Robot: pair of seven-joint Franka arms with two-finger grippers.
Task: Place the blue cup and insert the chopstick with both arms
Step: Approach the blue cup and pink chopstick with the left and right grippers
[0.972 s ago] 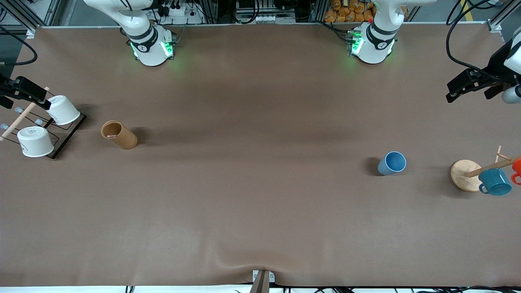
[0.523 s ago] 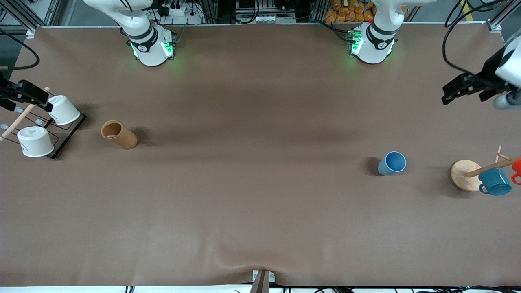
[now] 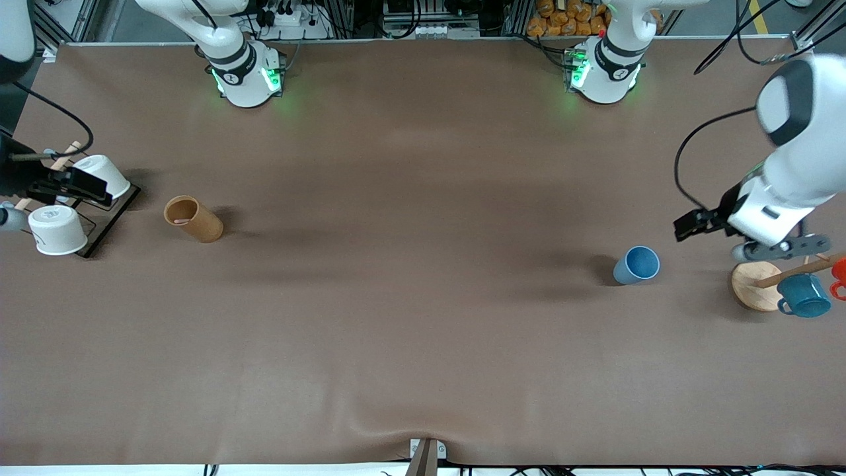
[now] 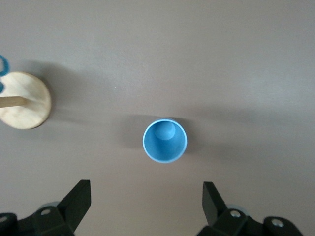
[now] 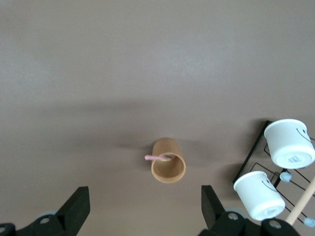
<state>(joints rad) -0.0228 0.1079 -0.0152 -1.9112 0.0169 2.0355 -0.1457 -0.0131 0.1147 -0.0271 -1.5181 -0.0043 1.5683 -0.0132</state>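
Next, my left gripper grabs the blue cup by its rim (image 3: 643, 262) (image 4: 165, 140) to carry it toward the middle of the brown table.
The blue cup (image 3: 638, 264) stands upright and empty on the brown table, toward the left arm's end; it also shows in the left wrist view (image 4: 165, 140). My left gripper (image 4: 146, 192) is open and empty, up in the air beside the cup, over the table between the cup and the wooden mug tree (image 3: 780, 250). The thin pink chopstick (image 5: 156, 158) leans inside a brown cardboard cylinder (image 5: 168, 167) toward the right arm's end (image 3: 193, 219). My right gripper (image 5: 142, 194) is open and empty, high over the table beside the cylinder.
A black rack (image 3: 109, 218) with two white cups (image 3: 56, 229) stands at the right arm's end. A wooden mug tree with a round base (image 3: 753, 284) holds a teal mug (image 3: 803, 295) and an orange mug (image 3: 839, 271) at the left arm's end.
The left arm has swung in from the table's end and come down toward the blue cup. The right arm has come down a little. Cup and cylinder have not moved.
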